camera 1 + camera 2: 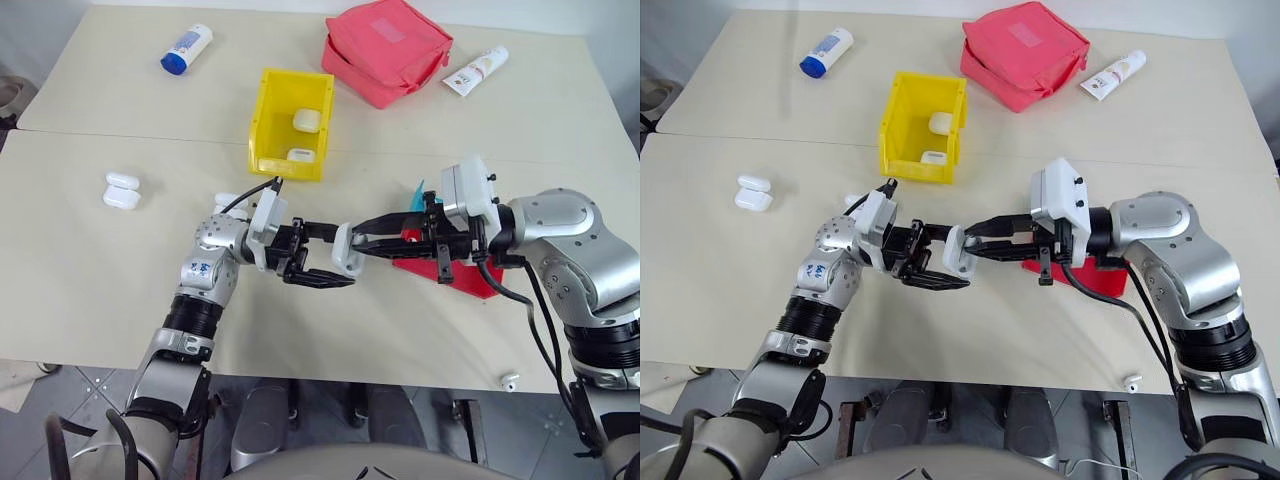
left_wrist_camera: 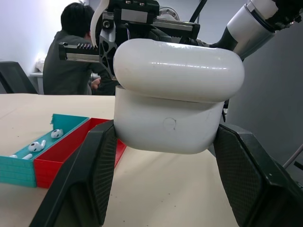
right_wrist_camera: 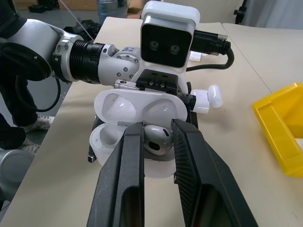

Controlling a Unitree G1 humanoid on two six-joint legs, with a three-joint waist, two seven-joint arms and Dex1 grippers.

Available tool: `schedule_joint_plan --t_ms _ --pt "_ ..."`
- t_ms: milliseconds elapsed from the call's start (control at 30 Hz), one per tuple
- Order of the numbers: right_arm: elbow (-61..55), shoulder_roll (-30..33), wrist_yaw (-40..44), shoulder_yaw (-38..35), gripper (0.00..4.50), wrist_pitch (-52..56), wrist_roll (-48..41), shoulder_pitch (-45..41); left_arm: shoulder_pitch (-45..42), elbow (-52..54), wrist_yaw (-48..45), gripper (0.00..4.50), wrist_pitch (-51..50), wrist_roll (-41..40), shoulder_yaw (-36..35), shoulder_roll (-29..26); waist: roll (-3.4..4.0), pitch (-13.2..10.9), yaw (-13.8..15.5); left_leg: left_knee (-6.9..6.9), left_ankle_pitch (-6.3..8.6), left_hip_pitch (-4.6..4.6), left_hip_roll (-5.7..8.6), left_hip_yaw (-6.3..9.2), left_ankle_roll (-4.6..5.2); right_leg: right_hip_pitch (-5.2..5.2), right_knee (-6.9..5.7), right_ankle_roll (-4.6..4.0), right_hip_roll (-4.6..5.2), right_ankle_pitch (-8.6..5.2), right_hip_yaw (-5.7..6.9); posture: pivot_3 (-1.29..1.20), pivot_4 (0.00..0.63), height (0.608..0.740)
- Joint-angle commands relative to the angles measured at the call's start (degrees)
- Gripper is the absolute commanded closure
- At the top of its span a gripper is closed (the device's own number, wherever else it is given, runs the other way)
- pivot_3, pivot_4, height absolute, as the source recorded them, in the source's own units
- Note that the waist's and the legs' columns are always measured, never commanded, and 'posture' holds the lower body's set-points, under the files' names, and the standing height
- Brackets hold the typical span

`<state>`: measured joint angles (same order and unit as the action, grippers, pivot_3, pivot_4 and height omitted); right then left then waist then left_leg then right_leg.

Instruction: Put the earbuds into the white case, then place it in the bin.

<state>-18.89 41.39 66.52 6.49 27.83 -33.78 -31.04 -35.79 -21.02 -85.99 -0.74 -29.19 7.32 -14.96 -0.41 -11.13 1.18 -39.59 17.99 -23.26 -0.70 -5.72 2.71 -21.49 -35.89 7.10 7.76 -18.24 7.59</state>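
I should let go of the earbud (image 3: pixel 157 138) with my right gripper now. The earbud sits in the case's cavity (image 3: pixel 156 160) in the right wrist view, so it would stay there.
My left gripper (image 1: pixel 336 256) is shut on a white case (image 2: pixel 170 127), holding it above the table's front middle with the lid (image 3: pixel 137 105) swung open. My right gripper (image 3: pixel 157 126) faces it from the right and is shut on one of the earbuds (image 3: pixel 158 143), which sits at the case's open cavity. More earbuds (image 2: pixel 35 145) lie in a teal tray (image 2: pixel 19 165). The yellow bin (image 1: pixel 268 120) stands behind the grippers with two closed cases (image 1: pixel 305 120) inside.
Two more cases (image 1: pixel 121 190) lie at the left. A red tray (image 1: pixel 470 280) sits under my right wrist. At the back lie a red pouch (image 1: pixel 385 50), a white-and-blue bottle (image 1: pixel 187 48) and a tube (image 1: pixel 477 70). A person (image 2: pixel 71 56) sits beyond the table.
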Motion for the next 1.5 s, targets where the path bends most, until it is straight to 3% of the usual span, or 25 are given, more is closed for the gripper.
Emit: schedule_joint_plan --t_ms 33,133,367,833,1500 --pt "1.62 1.40 0.98 2.21 3.96 1.68 2.34 1.00 -3.12 3.02 -2.21 1.77 2.33 -2.97 -3.07 0.50 0.00 0.00 0.01 0.00 0.00 0.00 0.00 0.00 0.00 0.00 0.00 0.00 0.00 0.00 0.00 0.00 0.150 0.740" --pt "1.61 1.27 0.83 2.38 3.96 1.95 2.50 0.63 -3.24 2.76 -1.95 1.77 2.48 -2.62 -2.97 0.40 0.00 0.00 0.02 0.00 0.00 0.00 0.01 0.00 0.00 0.00 0.00 0.00 0.01 0.00 0.00 0.00 0.150 0.740" --pt "1.30 0.53 -0.31 1.97 1.84 1.92 2.74 -0.26 -3.31 2.12 -1.91 1.77 2.96 -2.03 -2.85 0.53 0.00 0.00 -0.01 0.00 0.00 0.00 0.01 0.00 0.00 0.00 0.00 0.00 0.01 0.00 0.01 0.00 0.150 0.740" --pt "0.11 0.30 -2.28 -0.42 1.84 3.57 1.63 -2.22 -2.35 0.40 -2.05 1.77 4.11 -1.25 -2.91 0.93 0.00 0.00 0.00 0.00 0.00 -0.01 0.01 0.00 0.00 0.00 0.00 0.00 0.01 0.00 0.01 0.00 0.150 0.740" --pt "-1.64 5.59 -2.63 -4.92 1.81 6.37 0.59 -3.63 -0.17 -2.32 0.00 1.77 5.65 -0.99 -6.34 3.56 0.00 0.00 0.02 0.00 0.00 -0.01 0.01 0.01 0.00 0.00 0.01 0.00 0.03 0.00 0.02 0.00 0.150 0.740"
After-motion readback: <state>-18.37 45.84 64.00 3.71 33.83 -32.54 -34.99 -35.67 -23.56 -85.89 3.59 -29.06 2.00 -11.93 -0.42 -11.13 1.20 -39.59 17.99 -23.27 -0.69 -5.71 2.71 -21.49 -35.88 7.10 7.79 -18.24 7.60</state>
